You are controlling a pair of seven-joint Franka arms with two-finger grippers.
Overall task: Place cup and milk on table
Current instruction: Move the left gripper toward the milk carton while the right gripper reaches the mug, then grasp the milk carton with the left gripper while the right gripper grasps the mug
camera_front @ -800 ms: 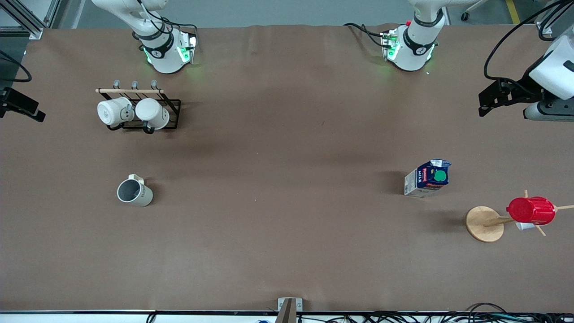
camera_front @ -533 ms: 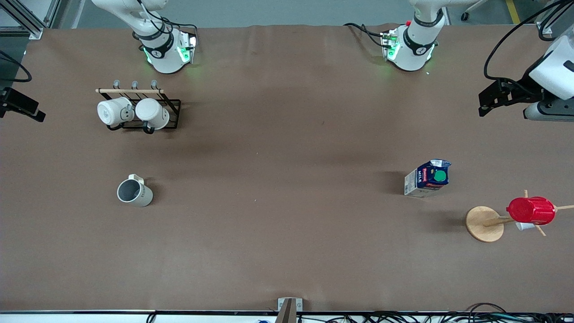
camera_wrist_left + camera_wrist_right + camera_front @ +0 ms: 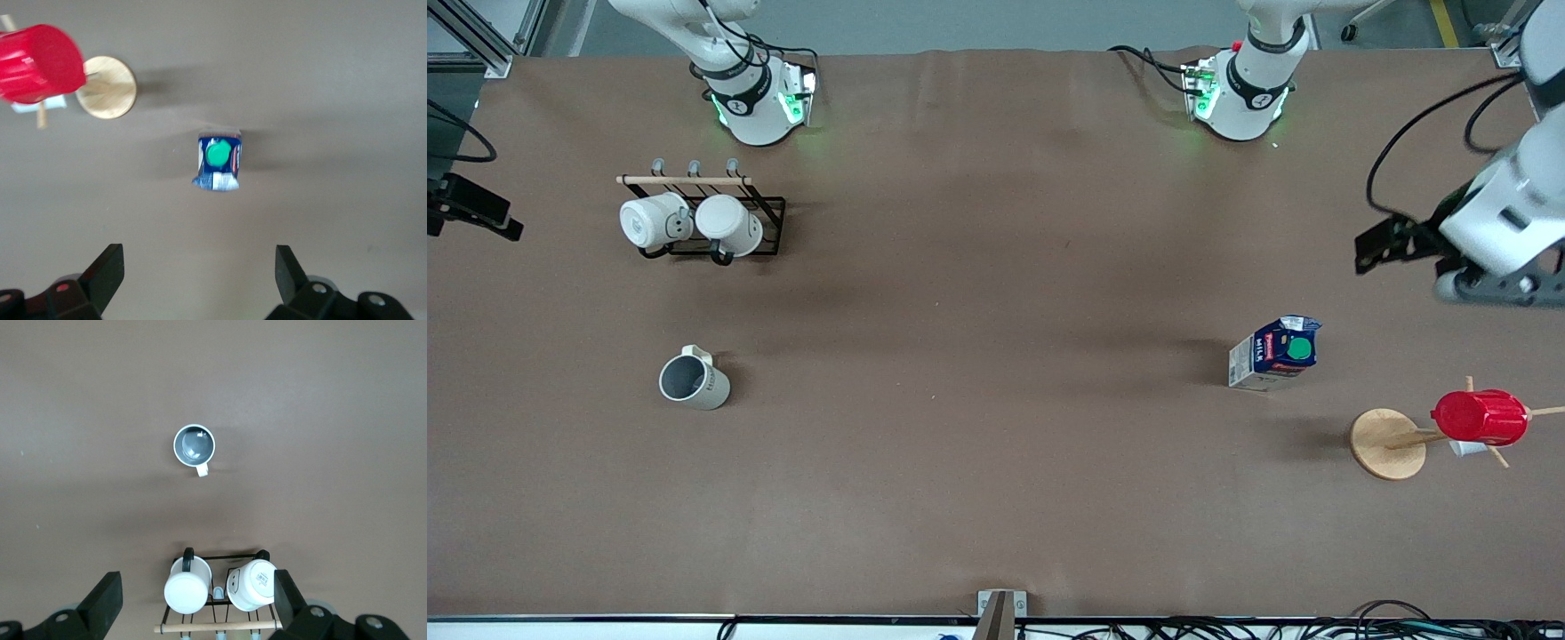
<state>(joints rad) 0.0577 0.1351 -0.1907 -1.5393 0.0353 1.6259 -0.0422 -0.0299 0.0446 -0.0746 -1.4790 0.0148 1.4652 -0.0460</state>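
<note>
My right gripper next grabs the cup by its rim (image 3: 681, 357) to place the cup beside the milk (image 3: 1274, 354) on the tabletop.
The cup (image 3: 694, 380), cream-white with a grey inside, stands upright on the brown table (image 3: 996, 267) toward the right arm's end; it also shows in the right wrist view (image 3: 195, 445). The milk (image 3: 1274, 354), a blue and white carton with a green cap, stands on the table toward the left arm's end and shows in the left wrist view (image 3: 219, 162). My left gripper (image 3: 199, 257) is open and empty, high over the table near the milk; its wrist (image 3: 1498, 222) shows in the front view. My right gripper (image 3: 197, 580) is open and empty, high over the mug rack.
A black wire rack (image 3: 769, 206) holds two glossy white mugs (image 3: 729, 224) near the right arm's base. A wooden mug tree (image 3: 1387, 443) carries a red ribbed cup (image 3: 1480, 418) at the left arm's end, nearer the front camera than the milk. Cables lie along the front edge.
The left arm's wrist has swung down in the front view, closer to the milk. The cup and the milk have not visibly moved, and the right arm has moved slightly to the right.
</note>
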